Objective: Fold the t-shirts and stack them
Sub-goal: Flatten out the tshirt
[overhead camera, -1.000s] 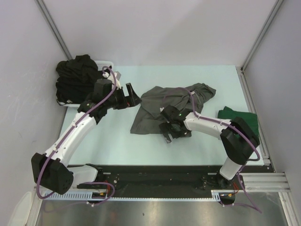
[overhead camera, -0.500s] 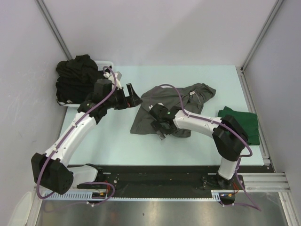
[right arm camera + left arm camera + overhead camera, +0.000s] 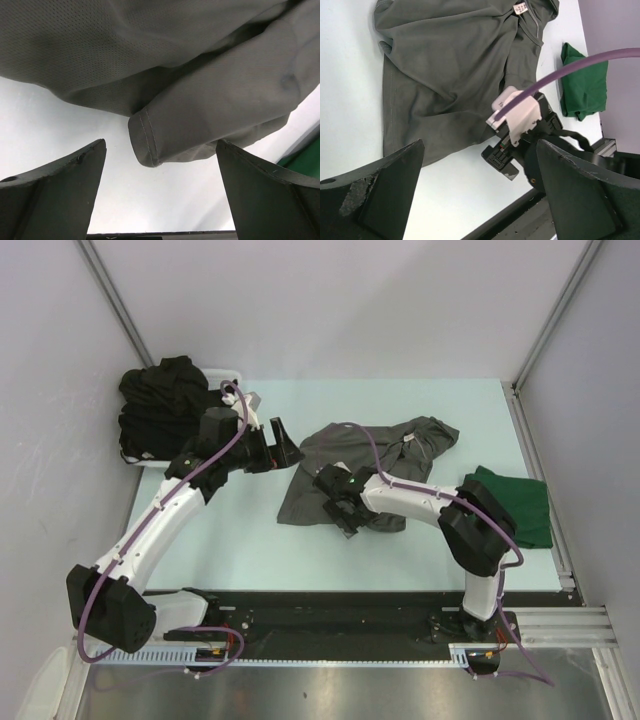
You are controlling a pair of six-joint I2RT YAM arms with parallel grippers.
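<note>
The right gripper grips the charcoal grey t-shirt by its folded sleeve hem (image 3: 145,140) next, to draw the sleeve out for folding.
A charcoal grey t-shirt (image 3: 350,455) lies crumpled in the middle of the table, its white neck label (image 3: 520,7) showing. My right gripper (image 3: 345,512) hangs low at the shirt's near edge, open, and a folded sleeve hem (image 3: 145,140) sits just ahead of the right gripper (image 3: 161,145), between the lines of its fingers. My left gripper (image 3: 285,445) hovers open at the shirt's left edge and holds nothing; its wrist view looks down past the left gripper (image 3: 480,145) onto the shirt (image 3: 450,65). A dark green t-shirt (image 3: 520,502) lies folded at the right. Black t-shirts (image 3: 165,405) are heaped at the back left.
The white basket (image 3: 232,375) under the black heap stands in the back left corner. A metal rail (image 3: 540,480) borders the table's right side, close to the green shirt. The right arm's wrist (image 3: 520,120) and purple cable cross the grey shirt's near part.
My right gripper has slid left along the grey shirt's near edge, still open. The left arm has not moved, and the shirts lie as before.
</note>
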